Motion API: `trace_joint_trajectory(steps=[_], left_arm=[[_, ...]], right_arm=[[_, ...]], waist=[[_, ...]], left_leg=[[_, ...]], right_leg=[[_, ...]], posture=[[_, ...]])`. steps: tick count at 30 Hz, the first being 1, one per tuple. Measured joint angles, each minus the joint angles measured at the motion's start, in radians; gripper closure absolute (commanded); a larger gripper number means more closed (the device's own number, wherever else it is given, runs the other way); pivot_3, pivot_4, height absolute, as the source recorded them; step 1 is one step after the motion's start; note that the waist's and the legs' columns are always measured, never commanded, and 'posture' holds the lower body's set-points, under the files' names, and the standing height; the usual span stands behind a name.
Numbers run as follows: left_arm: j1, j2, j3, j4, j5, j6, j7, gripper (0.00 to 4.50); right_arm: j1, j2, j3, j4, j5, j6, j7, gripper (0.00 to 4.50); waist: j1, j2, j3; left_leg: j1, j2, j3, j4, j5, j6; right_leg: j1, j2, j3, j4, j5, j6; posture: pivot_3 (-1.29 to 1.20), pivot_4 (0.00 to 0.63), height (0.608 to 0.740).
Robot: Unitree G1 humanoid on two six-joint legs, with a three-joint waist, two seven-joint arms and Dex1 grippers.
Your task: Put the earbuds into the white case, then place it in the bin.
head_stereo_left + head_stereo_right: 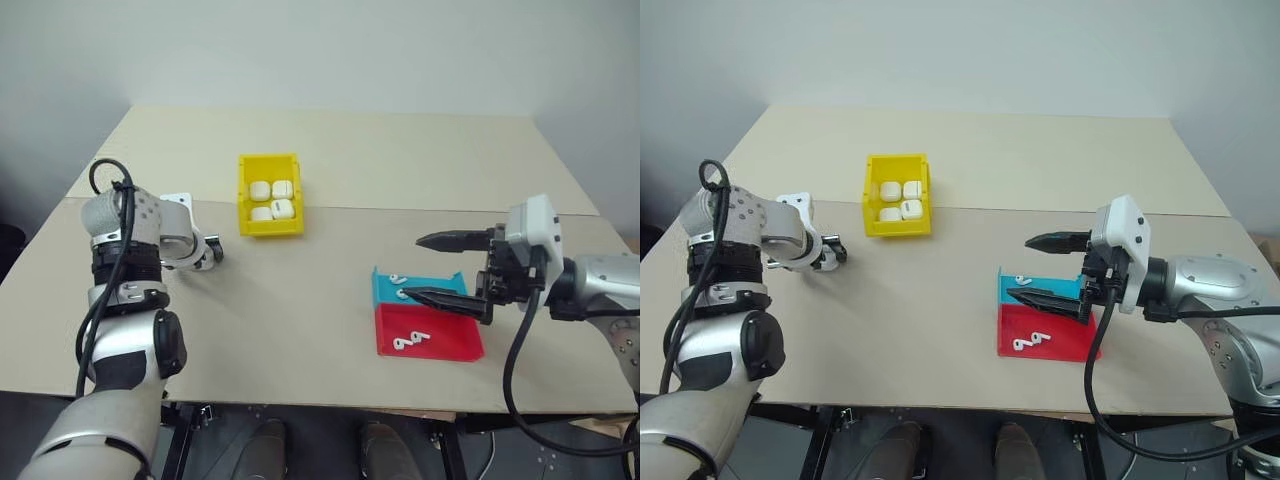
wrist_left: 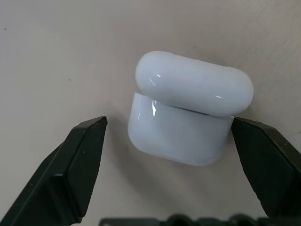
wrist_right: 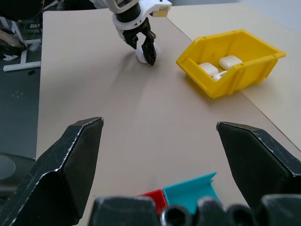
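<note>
The fingers of my left gripper are beside the white case's lower body [image 2: 178, 133] on the tabletop, so my left gripper needs to close on the case now.
A white case [image 2: 188, 108] lies on the table with its lid slightly ajar. My left gripper [image 1: 210, 255] points down over it, open, one finger on each side; one finger [image 2: 263, 160] is right against the case's side, the other [image 2: 80, 160] stands apart. In the right wrist view the case [image 3: 140, 57] shows under the left gripper [image 3: 146, 52]. The yellow bin [image 1: 270, 160] behind holds several white cases. Earbuds lie in the red tray [image 1: 410, 342] and in the blue tray [image 1: 398, 280]. My right gripper [image 1: 415, 267] hovers open above the blue tray, empty.
The red tray [image 1: 455, 345] sits just in front of the blue tray [image 1: 440, 284] near the table's front right. A seam [image 1: 400, 209] runs across the tabletop behind the bin's front wall. Bare tabletop lies between the two grippers.
</note>
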State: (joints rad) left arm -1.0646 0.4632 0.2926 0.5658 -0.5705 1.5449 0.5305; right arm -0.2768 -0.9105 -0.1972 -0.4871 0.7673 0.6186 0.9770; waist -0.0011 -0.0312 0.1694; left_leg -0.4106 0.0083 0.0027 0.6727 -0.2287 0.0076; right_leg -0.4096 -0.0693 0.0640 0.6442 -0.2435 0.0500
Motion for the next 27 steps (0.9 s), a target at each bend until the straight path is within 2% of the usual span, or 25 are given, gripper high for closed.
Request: trace_joint_trajectory(steps=[8,11,14,15,18,22,25,27], left_arm=[[-0.002,0.008,-0.070,0.014,0.129,-0.039,-0.186,0.00],[-0.002,0.008,-0.080,0.014,0.165,-0.042,-0.241,0.57],[0.006,0.005,-0.101,-0.011,0.188,-0.031,-0.292,1.50],[0.011,0.005,-0.102,-0.024,0.201,-0.025,-0.306,1.66],[0.022,0.005,-0.099,-0.051,0.222,-0.010,-0.327,1.66],[0.094,0.018,-0.104,-0.182,0.246,0.011,-0.366,1.66],[0.257,0.082,-0.138,-0.410,0.253,-0.093,-0.440,1.66],[0.333,0.073,-0.119,-0.535,0.275,-0.195,-0.438,1.66]], right_arm=[[0.011,0.000,0.000,-0.015,0.001,0.000,-0.009,0.02],[0.015,0.000,-0.001,-0.016,0.001,0.000,-0.014,0.00],[0.019,-0.001,-0.005,-0.018,0.001,0.000,-0.016,0.00],[0.020,-0.002,-0.007,-0.019,0.001,0.000,-0.016,0.00],[0.022,-0.002,-0.008,-0.022,0.001,0.000,-0.016,0.00],[0.023,-0.004,-0.009,-0.023,0.001,0.000,-0.015,0.00],[0.023,-0.009,-0.013,-0.018,0.002,0.000,-0.010,0.00],[0.023,-0.012,-0.014,-0.012,0.001,0.000,-0.004,0.00]], waist=[[0.000,0.000,0.000],[0.000,0.000,0.000],[-0.002,0.000,0.000],[-0.003,0.000,0.000],[-0.006,0.000,0.000],[-0.015,0.000,0.000],[-0.023,0.000,0.000],[-0.013,0.000,0.000]], left_leg=[[0.004,0.000,0.000,0.000,0.000,0.000],[0.004,0.000,0.000,0.000,0.000,0.000],[0.004,0.000,0.000,0.000,0.000,0.000],[0.003,0.000,0.000,0.000,0.000,0.000],[0.003,0.000,0.000,0.000,0.000,0.000],[0.002,0.001,0.000,-0.001,0.000,0.000],[0.002,0.005,0.001,-0.004,0.000,0.000],[0.000,0.004,0.001,-0.004,0.000,0.000]], right_leg=[[0.004,0.000,0.000,0.000,0.000,0.000],[0.004,0.000,0.000,0.000,0.000,0.001],[0.004,0.000,0.000,0.000,0.000,0.001],[0.004,0.000,0.000,0.000,0.000,0.001],[0.003,0.000,0.000,0.000,0.000,0.001],[0.002,0.000,0.000,0.000,0.000,0.001],[-0.001,0.000,0.003,0.001,0.000,0.000],[-0.003,0.000,0.003,0.001,0.000,0.000]], posture=[[0.00,0.150,0.740],[0.00,0.150,0.740],[0.00,0.150,0.740],[0.00,0.150,0.740],[0.00,0.150,0.740],[0.00,0.150,0.740],[0.00,0.150,0.740],[0.00,0.150,0.740]])
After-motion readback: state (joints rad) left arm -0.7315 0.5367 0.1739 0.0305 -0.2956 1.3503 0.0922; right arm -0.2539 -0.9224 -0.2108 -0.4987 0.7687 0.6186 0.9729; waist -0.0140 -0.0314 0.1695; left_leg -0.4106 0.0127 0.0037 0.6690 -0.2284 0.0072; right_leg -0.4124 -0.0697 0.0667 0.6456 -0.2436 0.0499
